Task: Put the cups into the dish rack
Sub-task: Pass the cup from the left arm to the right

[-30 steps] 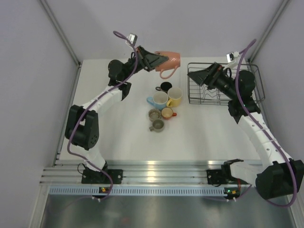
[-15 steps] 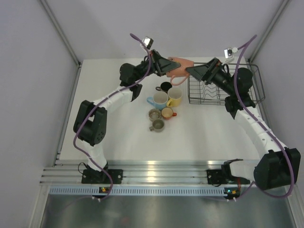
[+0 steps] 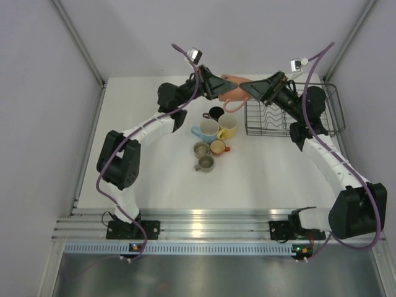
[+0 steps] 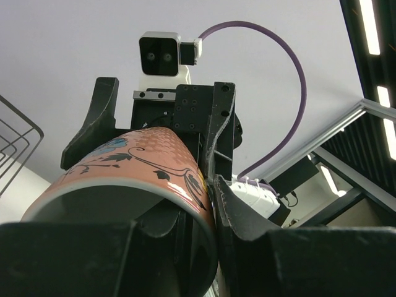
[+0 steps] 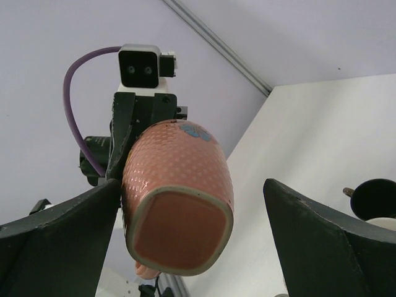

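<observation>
My right gripper closes on the cup now, since my fingers reach past the cup's base (image 5: pixel 176 210) along its sides and closing now would catch the cup.
My left gripper (image 3: pixel 218 86) is shut on the rim of the pink-salmon cup (image 3: pixel 235 82) and holds it in the air on its side at the back centre. In the left wrist view one finger is inside the cup (image 4: pixel 142 167) and one outside. My right gripper (image 3: pixel 250 89) is open and faces the cup's base (image 5: pixel 176 210), with a finger on each side. The left finger is close beside the cup and the right one is well apart. The black wire dish rack (image 3: pixel 334 120) stands at the back right. It holds no cup that I can see.
Six cups stand grouped mid-table: dark brown (image 3: pixel 216 113), light blue (image 3: pixel 207 130), yellow (image 3: pixel 228 125), small orange (image 3: pixel 218 147) and two grey-olive ones (image 3: pixel 201 148) (image 3: pixel 205 163). Grey walls close the back and sides.
My left arm carried the pink-salmon cup to the right. My right gripper moved left from over the rack, and its open fingers now flank the cup's base.
</observation>
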### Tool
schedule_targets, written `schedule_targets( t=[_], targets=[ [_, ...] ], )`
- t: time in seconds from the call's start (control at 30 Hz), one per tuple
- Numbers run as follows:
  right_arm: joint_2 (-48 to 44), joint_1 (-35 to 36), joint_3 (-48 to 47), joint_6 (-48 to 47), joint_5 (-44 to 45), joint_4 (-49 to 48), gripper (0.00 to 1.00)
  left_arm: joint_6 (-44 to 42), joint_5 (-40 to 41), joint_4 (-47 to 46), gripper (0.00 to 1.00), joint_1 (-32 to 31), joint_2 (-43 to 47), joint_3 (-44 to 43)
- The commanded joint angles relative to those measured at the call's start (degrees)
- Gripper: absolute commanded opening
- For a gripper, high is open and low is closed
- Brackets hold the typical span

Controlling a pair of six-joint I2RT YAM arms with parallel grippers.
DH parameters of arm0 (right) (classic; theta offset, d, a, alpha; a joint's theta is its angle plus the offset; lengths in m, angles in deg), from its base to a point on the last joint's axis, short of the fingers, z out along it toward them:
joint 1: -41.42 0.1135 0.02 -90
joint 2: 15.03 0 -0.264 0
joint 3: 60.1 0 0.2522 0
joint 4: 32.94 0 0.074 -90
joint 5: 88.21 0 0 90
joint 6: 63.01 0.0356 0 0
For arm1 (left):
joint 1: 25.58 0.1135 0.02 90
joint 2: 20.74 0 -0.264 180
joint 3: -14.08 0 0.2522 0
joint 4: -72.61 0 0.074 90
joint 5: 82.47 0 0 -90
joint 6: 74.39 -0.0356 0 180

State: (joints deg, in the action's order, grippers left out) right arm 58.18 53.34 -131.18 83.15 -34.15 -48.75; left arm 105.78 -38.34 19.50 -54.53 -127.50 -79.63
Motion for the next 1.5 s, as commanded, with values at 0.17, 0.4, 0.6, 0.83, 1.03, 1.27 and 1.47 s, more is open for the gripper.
schedule_targets(
  t=[0.17,0.4,0.6,0.83,1.03,1.27,1.47],
  targets=[
    [1.1,1.8,-3.2,1.1,-1.1,-5.6,0.93,1.1,1.8,-8.5,0.00,-1.1,-1.1,-5.7],
    [0.4,2.4,-2.5,-0.3,-0.6,-3.7,0.26,1.1,1.6,-8.5,0.00,-1.4,-0.8,-5.1],
    [-0.5,2.4,-1.9,-1.9,2.0,-1.0,0.00,0.8,1.4,-8.5,0.00,-1.5,-0.3,-3.6],
    [-2.6,2.3,-2.3,-5.3,5.8,3.7,0.00,1.2,1.7,-8.5,0.39,-1.5,0.0,-2.3],
    [-4.0,1.4,-1.6,-5.7,7.6,4.5,0.00,1.4,2.4,-8.5,0.54,-1.4,0.1,-2.4],
    [-5.9,-0.8,-2.3,-7.3,9.0,6.7,0.00,1.0,1.6,-8.2,0.56,-1.4,-0.9,-0.7],
    [-6.5,-4.4,-3.1,-7.7,8.1,8.0,0.00,-0.7,1.0,-7.0,0.56,-1.4,-1.4,-0.1]
  ],
)
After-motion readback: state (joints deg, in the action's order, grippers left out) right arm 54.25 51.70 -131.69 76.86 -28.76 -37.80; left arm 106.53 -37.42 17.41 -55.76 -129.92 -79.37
